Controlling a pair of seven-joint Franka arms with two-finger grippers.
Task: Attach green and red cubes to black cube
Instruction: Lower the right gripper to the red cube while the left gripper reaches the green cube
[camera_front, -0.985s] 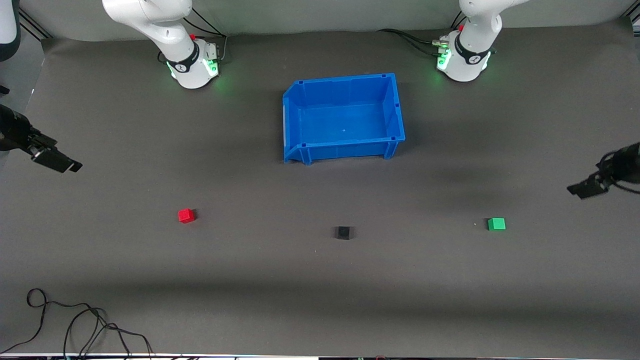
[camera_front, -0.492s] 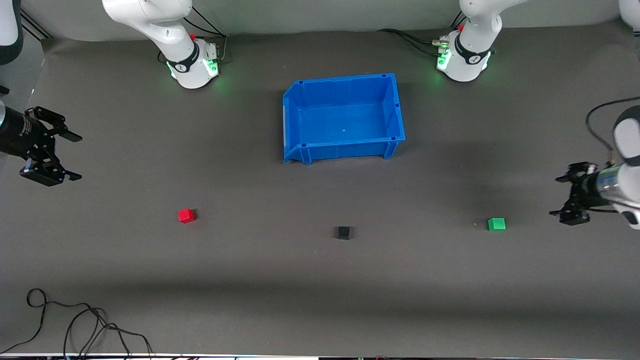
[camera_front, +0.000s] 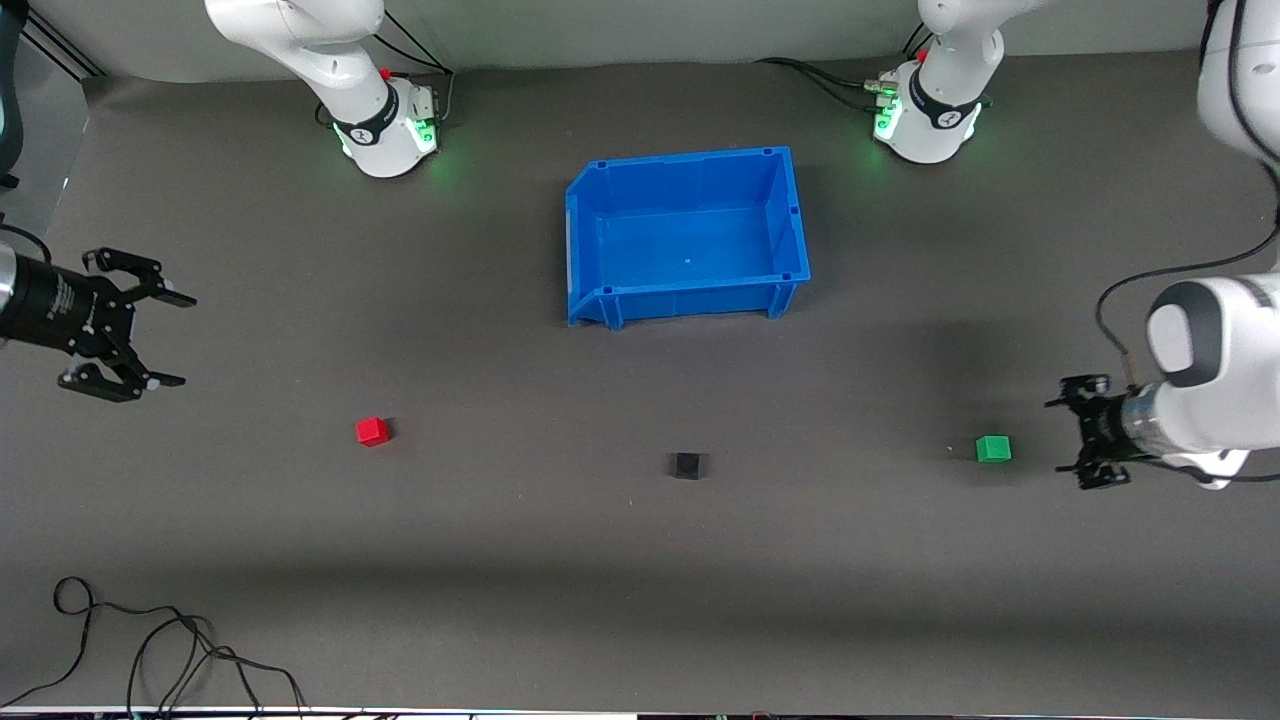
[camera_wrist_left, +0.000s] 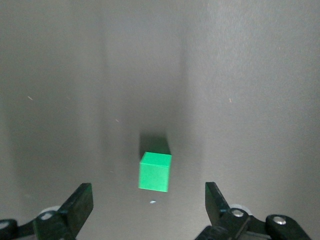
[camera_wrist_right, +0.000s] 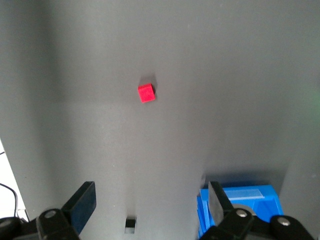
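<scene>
I should attach the green cube (camera_front: 993, 448) to the black cube (camera_front: 686, 465) next, so I should grab it by its opposite sides with my left gripper.
Three small cubes lie in a row on the dark mat: a red cube (camera_front: 372, 431) toward the right arm's end, a black cube (camera_front: 686, 465) in the middle and a green cube (camera_front: 993, 448) toward the left arm's end. My left gripper (camera_front: 1066, 437) is open and low beside the green cube, apart from it. In the left wrist view the green cube (camera_wrist_left: 155, 172) lies just ahead of the left gripper (camera_wrist_left: 148, 200). My right gripper (camera_front: 180, 340) hangs open over the mat's edge, well apart from the red cube. The right wrist view shows the red cube (camera_wrist_right: 146, 93), the black cube (camera_wrist_right: 130, 223) and the empty right gripper (camera_wrist_right: 150, 202).
A blue bin (camera_front: 690, 298) stands empty, farther from the front camera than the cubes; a corner of it (camera_wrist_right: 245, 197) shows in the right wrist view. Both arm bases (camera_front: 385, 130) (camera_front: 925, 120) stand along the table's edge farthest from the camera. Loose cables (camera_front: 150, 650) lie at the near corner.
Both grippers have swung in over the mat. The left gripper has come down close beside the green cube; the right has shifted toward the red cube. The cubes have not moved.
</scene>
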